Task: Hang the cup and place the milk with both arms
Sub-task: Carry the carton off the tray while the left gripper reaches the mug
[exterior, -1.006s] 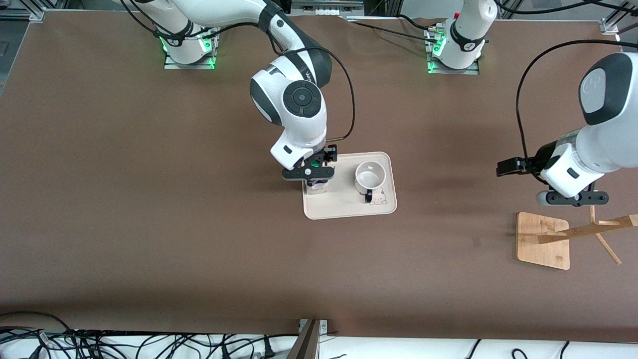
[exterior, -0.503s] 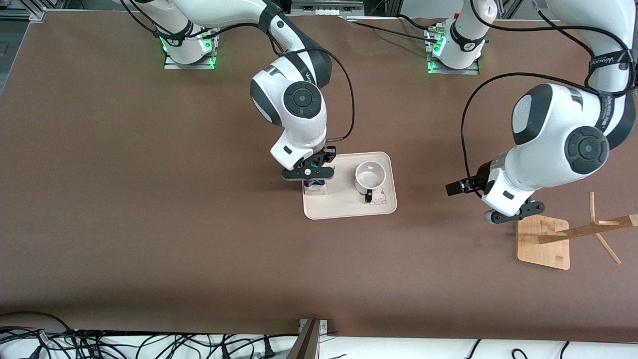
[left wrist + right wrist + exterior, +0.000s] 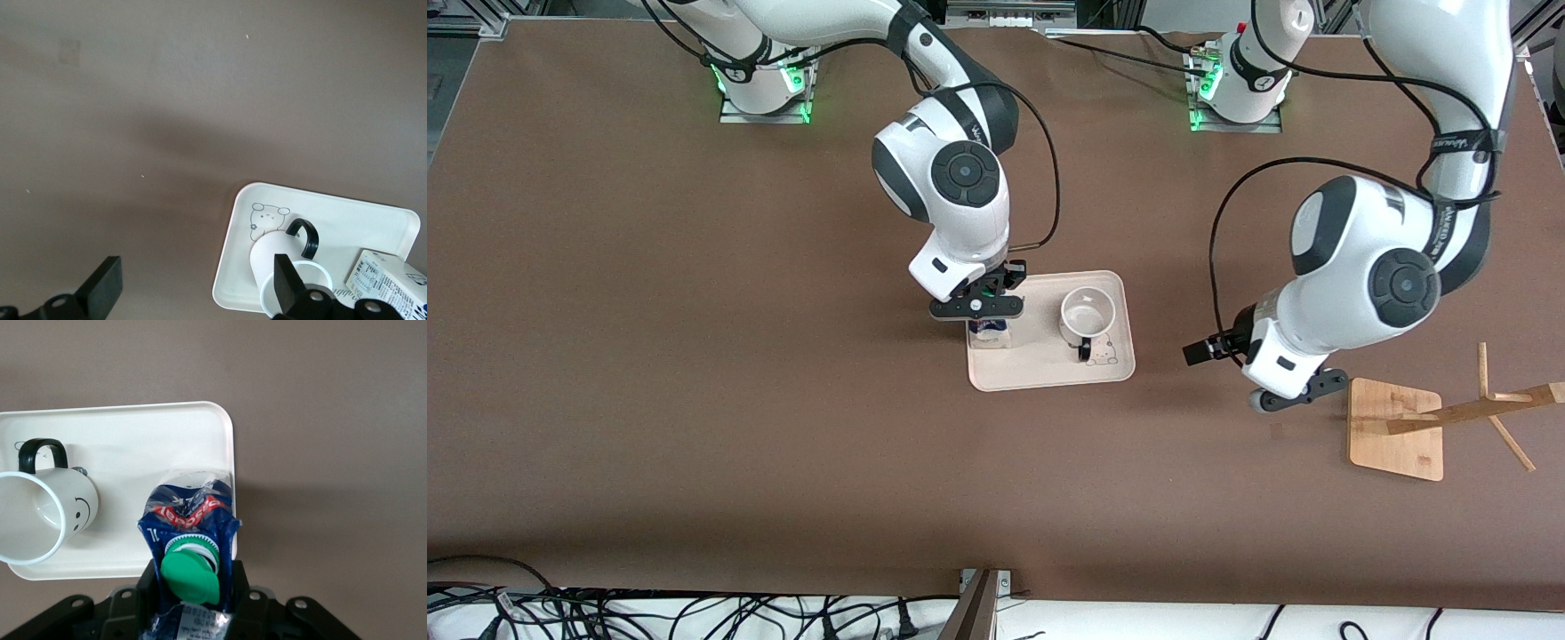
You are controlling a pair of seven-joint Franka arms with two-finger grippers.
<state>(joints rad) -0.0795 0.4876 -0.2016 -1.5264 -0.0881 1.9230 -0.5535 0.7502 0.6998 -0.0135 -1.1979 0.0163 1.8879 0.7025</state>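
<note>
The white cup's black handle should stay free to hang on the cup rack, so my left gripper should take the cup by its rim.
The white cup with its black handle stands on the cream tray, on the part toward the left arm's end. It also shows in the right wrist view and the left wrist view. The blue and white milk carton with its green cap stands at the tray's edge toward the right arm's end. My right gripper is shut on the milk carton. My left gripper is open and empty over bare table between the tray and the rack base; its fingers are wide apart.
A wooden cup rack with a square base and a slanting pole with pegs stands toward the left arm's end of the table. Cables lie along the table edge nearest the front camera.
My left arm has swung from above the rack toward the tray and come lower. My right gripper and the milk carton have stayed in place.
</note>
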